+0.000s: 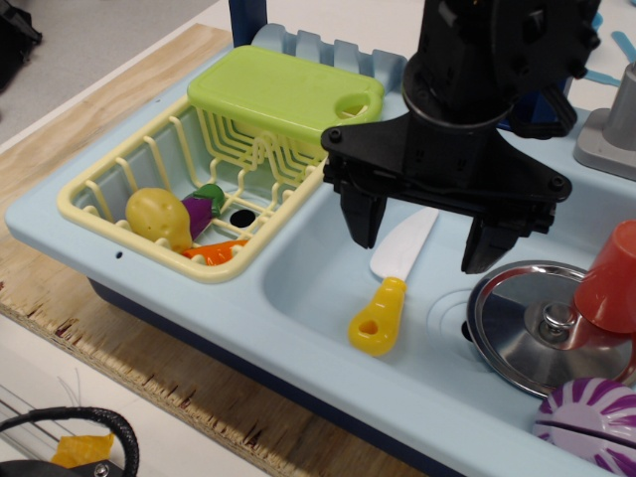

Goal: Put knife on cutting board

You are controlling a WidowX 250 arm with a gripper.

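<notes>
I should grab the knife by its yellow handle [386, 304] with my gripper next. Then I can lay it on the lime-green cutting board [278, 91].
The knife [390, 288] lies in the light blue sink basin [308, 268], white blade pointing to the back right, yellow handle with a hole toward the front edge. The lime-green cutting board [278, 91] rests on top of the back end of the pale yellow dish rack [99, 184], its oval hole at the right corner. My black gripper [422, 238] hangs open above the knife blade, one finger left of the blade and one to its right, not touching it.
The dish rack holds a yellow potato-like toy [157, 214], a purple and green toy vegetable [204, 207] and an orange carrot [214, 250]. A metal pot lid [542, 323], a red cup [611, 280] and a purple striped toy [591, 417] sit at the right. A grey faucet [611, 124] stands behind.
</notes>
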